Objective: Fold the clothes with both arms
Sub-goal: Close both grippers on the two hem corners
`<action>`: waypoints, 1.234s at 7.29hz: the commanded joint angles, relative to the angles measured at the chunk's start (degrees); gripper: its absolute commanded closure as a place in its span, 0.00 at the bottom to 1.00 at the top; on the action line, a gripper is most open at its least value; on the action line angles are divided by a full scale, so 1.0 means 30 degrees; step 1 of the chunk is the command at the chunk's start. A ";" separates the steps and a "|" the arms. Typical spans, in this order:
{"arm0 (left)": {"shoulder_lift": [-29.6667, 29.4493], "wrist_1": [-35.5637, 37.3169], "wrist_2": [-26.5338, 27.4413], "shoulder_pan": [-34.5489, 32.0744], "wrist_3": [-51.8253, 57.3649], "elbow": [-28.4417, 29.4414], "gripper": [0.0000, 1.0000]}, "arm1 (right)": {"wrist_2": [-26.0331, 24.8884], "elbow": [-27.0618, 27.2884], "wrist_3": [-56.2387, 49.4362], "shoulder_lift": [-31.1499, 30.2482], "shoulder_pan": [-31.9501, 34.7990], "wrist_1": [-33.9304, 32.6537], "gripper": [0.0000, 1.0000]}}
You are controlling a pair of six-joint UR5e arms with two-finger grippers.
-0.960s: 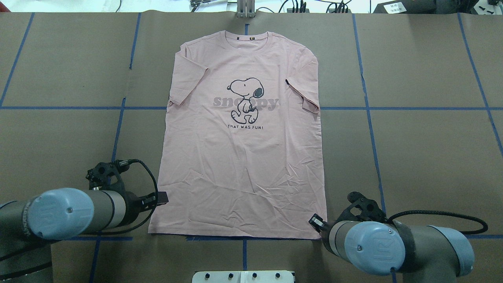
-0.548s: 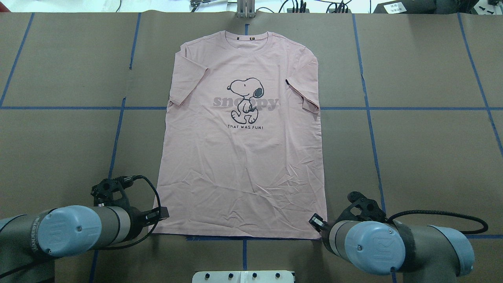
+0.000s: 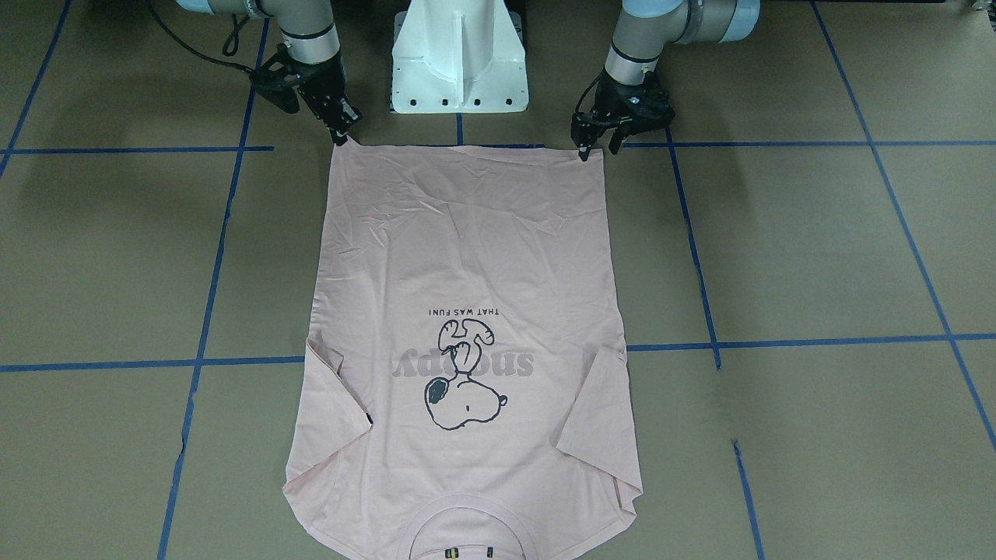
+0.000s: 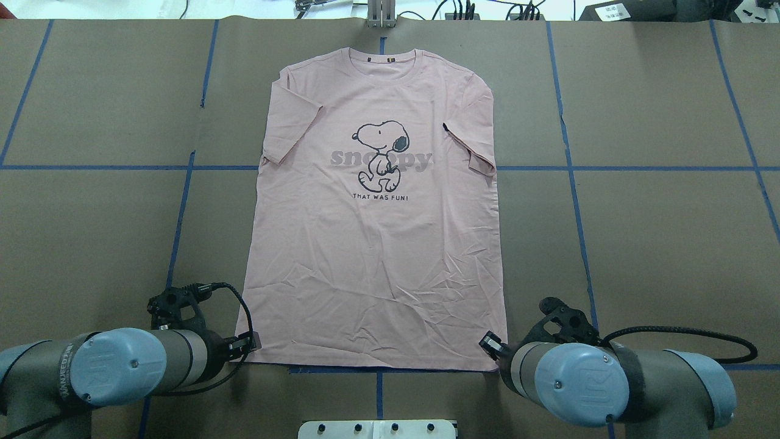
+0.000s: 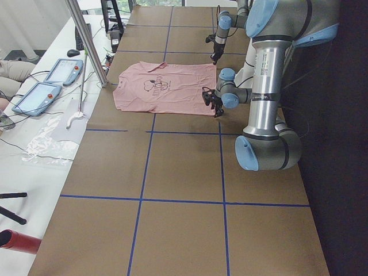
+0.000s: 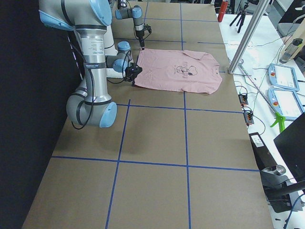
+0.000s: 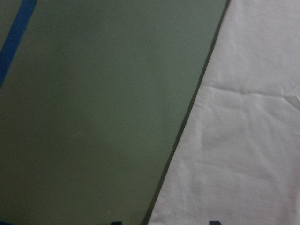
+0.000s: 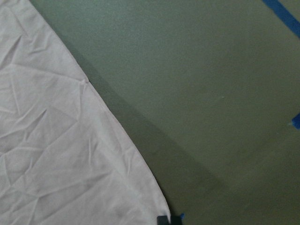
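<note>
The left gripper needs to grab the T-shirt by its hem corner (image 3: 341, 149) next, so it can fold the T-shirt toward the shirt's collar (image 3: 467, 509).
The pale pink T-shirt (image 4: 375, 244) lies flat on the brown table, Snoopy print (image 4: 381, 152) up, collar at the far side and hem toward me. It also shows in the front-facing view (image 3: 467, 257). My left gripper (image 3: 597, 149) points down at the hem's left corner. Its jaws are open and stand either side of the shirt's edge, and the left wrist view shows that edge (image 7: 187, 117). My right gripper (image 3: 340, 138) is at the hem's right corner, jaws closed together on the cloth. The right wrist view shows that corner (image 8: 159, 206).
The white pedestal base (image 3: 459, 62) stands just behind the hem between the arms. Blue tape lines (image 4: 573, 183) cross the brown table cover. A metal post (image 4: 381, 15) stands beyond the collar. Tablets (image 5: 40, 95) lie on the side bench.
My left arm has drawn back along the shirt's left edge, toward the robot, down to the hem corner. The right arm and the shirt have not moved.
</note>
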 commanded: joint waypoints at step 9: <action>0.0161 0.0117 -0.0012 0.0407 -0.0002 0.0043 0.61 | 0.0000 0.0000 0.0017 0.0052 0.0001 0.0000 1.00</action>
